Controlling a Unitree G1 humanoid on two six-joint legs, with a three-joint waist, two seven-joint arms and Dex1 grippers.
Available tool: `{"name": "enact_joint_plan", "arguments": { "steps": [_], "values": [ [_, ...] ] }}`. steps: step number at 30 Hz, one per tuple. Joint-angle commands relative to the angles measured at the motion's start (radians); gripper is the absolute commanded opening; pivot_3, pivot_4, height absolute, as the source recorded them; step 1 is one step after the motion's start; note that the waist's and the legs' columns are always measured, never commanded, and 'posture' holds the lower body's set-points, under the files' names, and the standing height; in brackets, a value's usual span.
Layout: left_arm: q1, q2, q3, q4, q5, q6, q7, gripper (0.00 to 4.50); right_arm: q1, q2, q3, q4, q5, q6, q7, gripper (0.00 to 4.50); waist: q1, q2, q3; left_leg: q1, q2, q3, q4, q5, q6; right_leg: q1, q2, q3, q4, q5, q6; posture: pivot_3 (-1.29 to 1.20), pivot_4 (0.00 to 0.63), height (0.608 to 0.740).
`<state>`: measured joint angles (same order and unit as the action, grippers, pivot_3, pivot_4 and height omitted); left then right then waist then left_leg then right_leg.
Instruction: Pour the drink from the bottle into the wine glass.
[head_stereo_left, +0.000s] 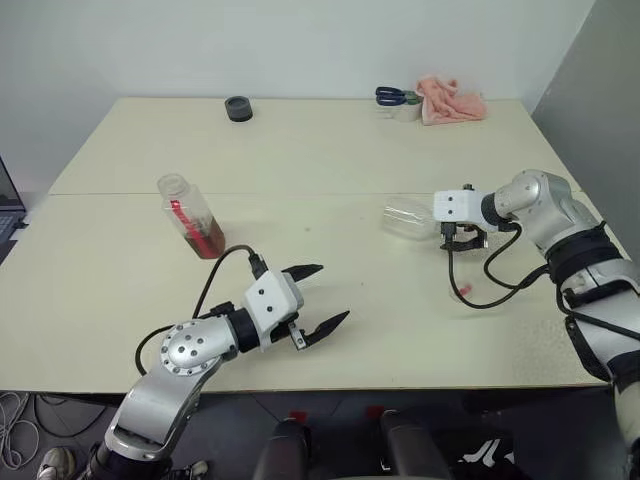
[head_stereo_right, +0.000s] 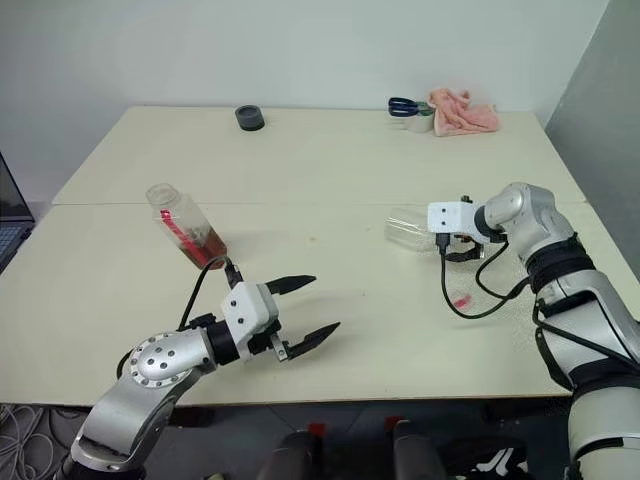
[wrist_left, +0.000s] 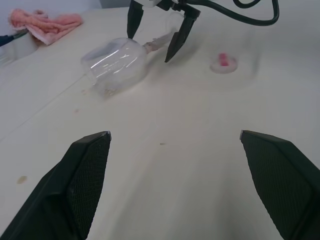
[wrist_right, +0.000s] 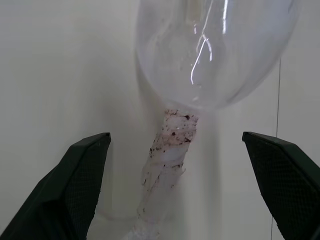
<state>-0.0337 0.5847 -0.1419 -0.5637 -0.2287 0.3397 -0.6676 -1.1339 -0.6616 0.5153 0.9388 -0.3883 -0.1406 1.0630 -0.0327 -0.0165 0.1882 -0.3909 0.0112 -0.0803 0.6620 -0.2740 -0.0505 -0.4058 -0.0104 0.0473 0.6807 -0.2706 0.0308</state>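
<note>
I should close my right gripper on the speckled stem (wrist_right: 171, 145), because its fingers reach down on both sides of the stem, below the bowl (wrist_right: 215, 55).
The bottle (head_stereo_left: 190, 214) stands uncapped on the left of the table, with a red label strip and a little reddish-brown drink (head_stereo_left: 208, 240) at its bottom. The wine glass (head_stereo_left: 410, 218) lies on its side at the right, bowl toward the table's middle. Its stem (wrist_right: 170, 145) looks whitish with dark specks. My right gripper (head_stereo_left: 464, 240) is open and points down over that stem, one finger on either side, not touching. My left gripper (head_stereo_left: 333, 293) is open and empty near the front edge, well to the right of the bottle.
A small red cap (head_stereo_left: 463, 291) lies just in front of the right gripper. At the back stand a black round object (head_stereo_left: 238, 108), blue-handled scissors (head_stereo_left: 392, 95) and a pink cloth (head_stereo_left: 452, 100). A laptop (head_stereo_left: 8, 205) sits at the far left edge.
</note>
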Motion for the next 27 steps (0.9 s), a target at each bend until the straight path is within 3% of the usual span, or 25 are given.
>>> {"name": "enact_joint_plan", "arguments": {
  "steps": [1,10,12,15,17,21,24,27],
  "values": [
    [0.004,-0.010,-0.002,-0.049,0.013,-0.012,0.015,4.50,-0.052,0.004,-0.010,0.055,-0.026,-0.050,-0.004,3.92,0.000,0.000,0.000,0.000,0.000,0.000,0.000,0.000,0.000,0.000,0.000,0.000,0.000,0.000,0.000,0.00,0.150,0.740],
    [0.000,-0.016,-0.004,-0.051,0.016,-0.003,0.017,4.50,-0.079,0.031,-0.023,0.114,-0.053,-0.086,-0.004,0.65,0.000,0.000,0.000,0.000,0.000,0.000,0.000,0.000,0.000,0.000,0.000,0.000,0.001,0.000,0.000,0.00,0.150,0.740],
    [0.005,-0.013,-0.003,-0.058,0.016,-0.001,0.015,4.50,-0.080,0.038,-0.031,0.116,-0.051,-0.095,-0.014,0.18,-0.001,0.000,0.000,0.001,0.000,0.000,0.000,0.000,0.000,0.000,0.000,0.000,0.001,0.000,0.000,0.00,0.150,0.740],
    [0.027,-0.002,0.003,-0.069,0.018,0.004,0.014,4.50,-0.084,0.062,-0.048,0.109,-0.041,-0.118,-0.045,0.16,-0.002,0.001,0.000,0.001,0.000,0.000,0.000,0.000,0.000,0.000,0.000,0.000,0.001,0.000,-0.001,0.00,0.150,0.740],
    [0.100,-0.002,0.027,-0.102,0.035,0.011,0.051,4.50,-0.071,0.144,-0.123,0.062,0.060,-0.112,-0.047,0.16,-0.010,0.001,0.000,0.001,0.001,0.000,0.000,0.000,0.000,0.000,0.000,0.000,0.001,0.000,-0.001,0.00,0.150,0.740],
    [0.290,-0.100,0.110,-0.162,0.022,-0.011,0.178,4.50,-0.032,0.326,-0.283,-0.023,0.254,0.044,-0.075,0.16,-0.041,0.001,0.001,0.003,0.004,0.000,-0.002,0.000,0.000,-0.001,-0.001,0.003,0.002,0.001,-0.002,0.00,0.150,0.740],
    [0.429,-0.216,0.166,-0.217,-0.004,-0.001,0.282,4.50,-0.005,0.482,-0.383,-0.064,0.362,0.120,-0.187,0.16,-0.037,0.002,0.001,0.003,0.005,-0.001,-0.002,0.000,0.000,0.000,-0.001,0.001,0.002,0.001,-0.003,0.00,0.150,0.740],
    [0.477,-0.249,0.163,-0.258,0.001,0.013,0.310,4.50,0.011,0.589,-0.456,-0.057,0.432,0.166,-0.293,0.16,-0.022,0.003,0.001,0.002,0.005,-0.001,-0.001,0.000,0.000,0.000,-0.001,0.000,0.002,0.001,-0.003,0.00,0.150,0.740]
  ]
}}
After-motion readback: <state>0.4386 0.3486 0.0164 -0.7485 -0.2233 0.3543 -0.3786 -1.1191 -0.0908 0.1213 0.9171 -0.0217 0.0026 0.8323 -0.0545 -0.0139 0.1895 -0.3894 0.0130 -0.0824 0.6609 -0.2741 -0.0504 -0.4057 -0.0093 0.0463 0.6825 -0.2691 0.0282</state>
